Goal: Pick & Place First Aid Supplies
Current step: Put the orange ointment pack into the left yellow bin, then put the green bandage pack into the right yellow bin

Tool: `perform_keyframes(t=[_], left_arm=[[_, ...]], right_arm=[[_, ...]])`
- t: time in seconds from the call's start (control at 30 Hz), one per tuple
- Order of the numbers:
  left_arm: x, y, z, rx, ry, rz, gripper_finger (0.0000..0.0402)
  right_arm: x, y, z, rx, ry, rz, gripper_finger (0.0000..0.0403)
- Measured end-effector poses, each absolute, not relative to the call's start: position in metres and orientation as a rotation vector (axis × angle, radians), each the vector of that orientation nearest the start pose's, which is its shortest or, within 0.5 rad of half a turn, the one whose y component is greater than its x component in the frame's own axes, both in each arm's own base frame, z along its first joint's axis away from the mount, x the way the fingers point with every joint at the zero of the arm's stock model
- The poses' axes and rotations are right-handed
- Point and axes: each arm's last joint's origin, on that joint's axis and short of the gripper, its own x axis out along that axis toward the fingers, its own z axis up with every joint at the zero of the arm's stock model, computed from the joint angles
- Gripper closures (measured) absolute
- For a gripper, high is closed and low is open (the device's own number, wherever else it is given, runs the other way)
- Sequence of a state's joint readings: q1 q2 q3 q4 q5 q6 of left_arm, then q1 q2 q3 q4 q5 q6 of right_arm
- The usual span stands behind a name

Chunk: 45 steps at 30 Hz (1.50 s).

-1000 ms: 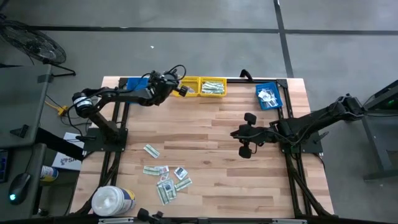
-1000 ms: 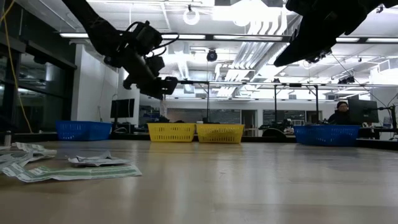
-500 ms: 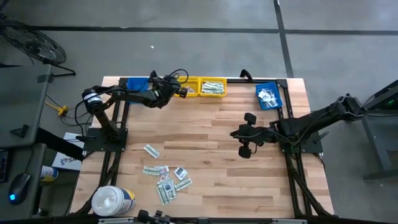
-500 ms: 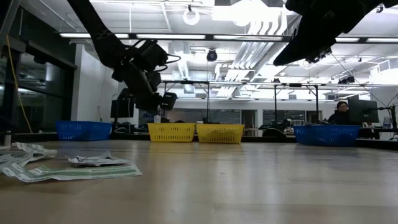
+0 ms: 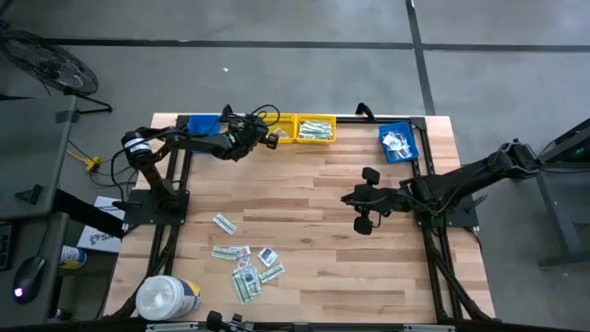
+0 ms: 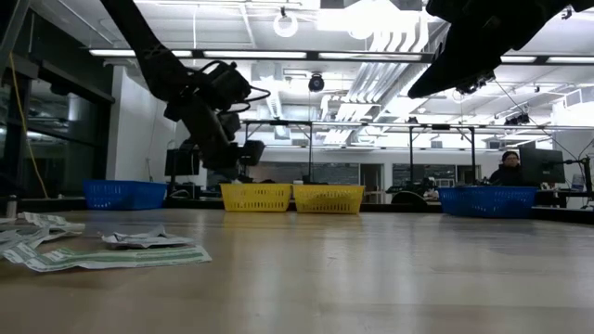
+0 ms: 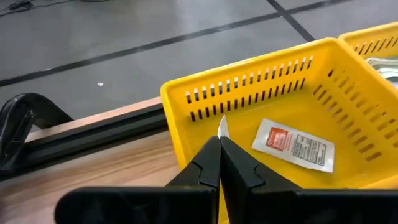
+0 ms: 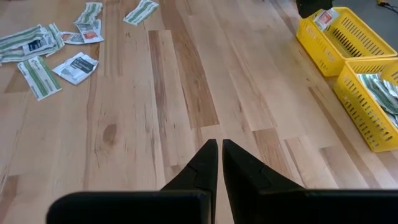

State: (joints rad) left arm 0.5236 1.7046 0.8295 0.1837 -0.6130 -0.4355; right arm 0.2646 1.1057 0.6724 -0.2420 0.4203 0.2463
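Observation:
The tip of the white packet is inside the yellow bin's rim, over the yellow bin's bottom, so the left gripper should open now.
Several first aid supplies (image 5: 244,263), pale green strips and small white packets, lie flat on the near left of the table and also show in the right wrist view (image 8: 56,46). My left gripper (image 5: 270,136) hangs at the far edge over the left yellow bin (image 7: 323,93). It is shut on a small white packet (image 7: 222,127). Another white packet with a red mark (image 7: 292,144) lies flat on that bin's floor. My right gripper (image 5: 350,197) hovers shut over the table's middle right with nothing between its fingers (image 8: 208,158). My left gripper pinches the white packet between its two fingertips, and only a thin white sliver (image 7: 222,124) sticks out past them. The fingers slant down from the table's left toward the bin. The packet is edge-on above the bin's near wall, and which part is gripped is hidden by the fingers.
A second yellow bin (image 5: 315,129) with green strips stands to the right of the first. A blue bin (image 5: 398,143) with white packets is at the far right, another blue bin (image 5: 201,123) at the far left. A big white tub (image 5: 168,297) stands at the near left corner.
My left gripper has sunk toward the left yellow bin and rolled about its own axis, staying shut on the packet. Most of the drop came early in the second.

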Motion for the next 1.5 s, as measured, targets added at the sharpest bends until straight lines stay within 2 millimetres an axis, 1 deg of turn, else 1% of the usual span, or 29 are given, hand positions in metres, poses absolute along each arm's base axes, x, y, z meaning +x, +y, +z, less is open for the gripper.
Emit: perform_keyframes(t=[0.13, 0.2, 0.3, 0.43, 0.5, 0.57, 0.63, 0.7, 0.8, 0.87, 1.0, 1.17, 1.33, 1.5], left_arm=[[0.276, 0.179, 0.157, -0.338, 0.484, 1.227, 0.0398], [0.276, 0.179, 0.157, -0.338, 0.484, 1.226, 0.0388], [0.276, 0.179, 0.157, -0.329, 0.492, 1.223, 0.0358], [0.279, 0.18, 0.161, -0.32, 0.503, 1.221, 0.0306], [0.281, 0.181, 0.166, -0.3, 0.512, 1.212, 0.0283], [0.282, 0.181, 0.176, -0.277, 0.513, 1.2, 0.0266], [0.283, 0.179, 0.188, -0.26, 0.52, 1.156, 0.0257], [0.281, 0.175, 0.197, -0.247, 0.571, 1.092, 0.0255], [0.274, 0.16, 0.206, -0.228, 0.705, 0.965, 0.0258], [0.263, 0.148, 0.21, -0.231, 0.814, 0.913, 0.0261], [0.246, 0.121, 0.215, -0.254, 0.97, 0.879, 0.0266], [0.229, 0.085, 0.221, -0.329, 1.056, 0.856, 0.0266], [0.215, 0.052, 0.219, -0.446, 1.161, 0.824, 0.0266], [0.208, 0.03, 0.204, -0.544, 1.255, 0.763, 0.0266]], right_arm=[[0.218, 0.047, 0.232, 0.012, 0.613, -0.223, 0.0386], [0.218, 0.047, 0.232, 0.015, 0.613, -0.225, 0.0386], [0.218, 0.047, 0.232, 0.018, 0.612, -0.225, 0.0386], [0.218, 0.047, 0.232, 0.02, 0.613, -0.221, 0.0386], [0.218, 0.047, 0.232, 0.02, 0.613, -0.221, 0.0386], [0.218, 0.047, 0.232, 0.021, 0.613, -0.222, 0.0386], [0.218, 0.047, 0.232, 0.024, 0.613, -0.222, 0.0386], [0.218, 0.047, 0.232, 0.024, 0.613, -0.222, 0.0386], [0.218, 0.047, 0.232, 0.024, 0.617, -0.22, 0.0386], [0.218, 0.047, 0.231, 0.02, 0.621, -0.22, 0.0386], [0.217, 0.047, 0.231, 0.018, 0.623, -0.221, 0.0386], [0.217, 0.047, 0.231, 0.015, 0.622, -0.221, 0.0386], [0.217, 0.047, 0.231, 0.022, 0.625, -0.213, 0.0386], [0.217, 0.047, 0.231, 0.031, 0.626, -0.205, 0.0386]])
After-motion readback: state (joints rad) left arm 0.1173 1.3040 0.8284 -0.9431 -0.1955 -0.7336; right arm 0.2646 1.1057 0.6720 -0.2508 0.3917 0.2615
